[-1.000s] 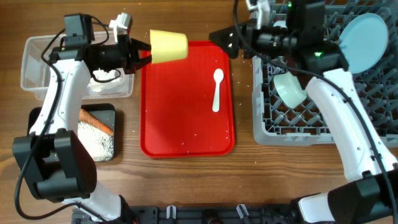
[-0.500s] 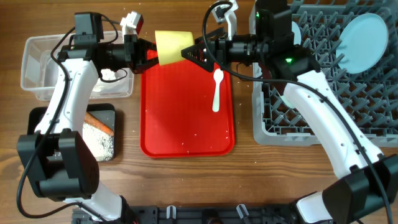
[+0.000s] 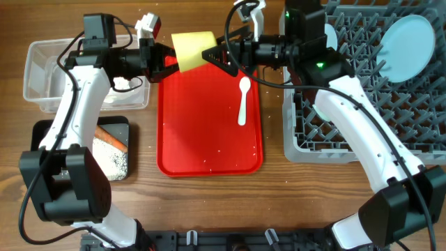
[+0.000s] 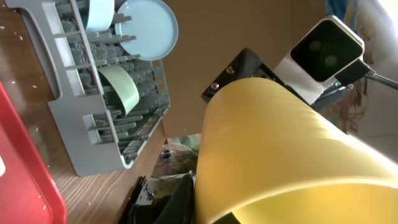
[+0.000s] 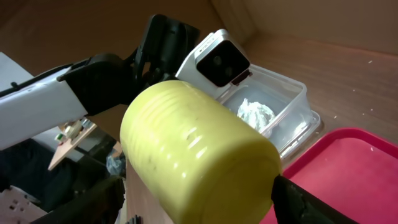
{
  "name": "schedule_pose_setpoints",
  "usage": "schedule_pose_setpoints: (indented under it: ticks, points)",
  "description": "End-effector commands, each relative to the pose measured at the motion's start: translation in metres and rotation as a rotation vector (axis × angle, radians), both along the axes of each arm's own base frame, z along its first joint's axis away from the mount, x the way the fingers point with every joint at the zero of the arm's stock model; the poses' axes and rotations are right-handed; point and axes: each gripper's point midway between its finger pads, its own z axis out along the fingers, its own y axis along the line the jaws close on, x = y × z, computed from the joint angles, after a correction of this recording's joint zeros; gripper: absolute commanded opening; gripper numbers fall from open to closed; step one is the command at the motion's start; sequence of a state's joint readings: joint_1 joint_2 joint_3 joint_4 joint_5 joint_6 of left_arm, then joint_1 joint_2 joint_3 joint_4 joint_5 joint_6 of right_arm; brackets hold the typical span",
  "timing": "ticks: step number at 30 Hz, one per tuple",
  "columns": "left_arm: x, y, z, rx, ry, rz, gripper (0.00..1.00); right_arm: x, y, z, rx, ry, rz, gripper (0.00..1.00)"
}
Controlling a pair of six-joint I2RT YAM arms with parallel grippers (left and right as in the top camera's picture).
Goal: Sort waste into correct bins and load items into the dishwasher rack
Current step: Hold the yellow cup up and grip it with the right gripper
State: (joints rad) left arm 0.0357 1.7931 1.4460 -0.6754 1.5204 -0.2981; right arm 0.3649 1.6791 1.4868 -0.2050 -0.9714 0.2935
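The robot should next grab the yellow cup by its base end (image 3: 208, 50) with the right gripper and leave the cup's rim free, so that the cup can go rim-first into the rack.
The yellow cup (image 3: 189, 47) hangs on its side above the far edge of the red serving tray (image 3: 209, 139). My left gripper (image 3: 164, 59) is shut on its rim end. My right gripper (image 3: 219, 49) is open, its fingers straddling the cup's base end. The cup fills the left wrist view (image 4: 280, 143) and the right wrist view (image 5: 193, 149), where my right fingers (image 5: 199, 199) flank it. The white spoon (image 3: 242, 97) lies on the red tray. The pale-blue plate (image 3: 408, 45) stands in the grey rack (image 3: 362, 132). A pale bowl (image 4: 121, 87) sits in the rack.
The clear tub (image 3: 42, 70) at far left holds the crumpled napkin (image 5: 255, 112). The black tray (image 3: 42, 132) below it holds the carrot-like stick (image 3: 108, 136) and rice grains (image 3: 108, 160). Both arms meet over the tray's far edge.
My right arm swung left from the rack to the cup and its fingers now sit around the cup's base. The left gripper shifted the cup slightly right and still holds it.
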Motion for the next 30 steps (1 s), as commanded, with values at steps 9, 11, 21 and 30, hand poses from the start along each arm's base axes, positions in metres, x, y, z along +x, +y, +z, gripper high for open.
schedule_pose_setpoints:
  ticks: [9,11,21,30]
  points:
    - [-0.015,-0.008,0.035,-0.045,-0.077,-0.052,0.04,-0.009,-0.043,0.013,0.119,0.000,0.170,0.84]
    - [-0.016,-0.010,0.041,-0.044,-0.093,-0.058,0.04,-0.011,-0.040,0.013,0.118,-0.010,0.180,0.85]
    - [-0.034,-0.043,0.057,-0.049,-0.181,-0.153,0.04,-0.030,-0.013,0.026,0.143,-0.108,0.278,0.91]
    - [-0.035,-0.044,0.057,-0.049,-0.181,-0.155,0.04,-0.031,-0.012,0.026,0.144,-0.101,0.280,0.68]
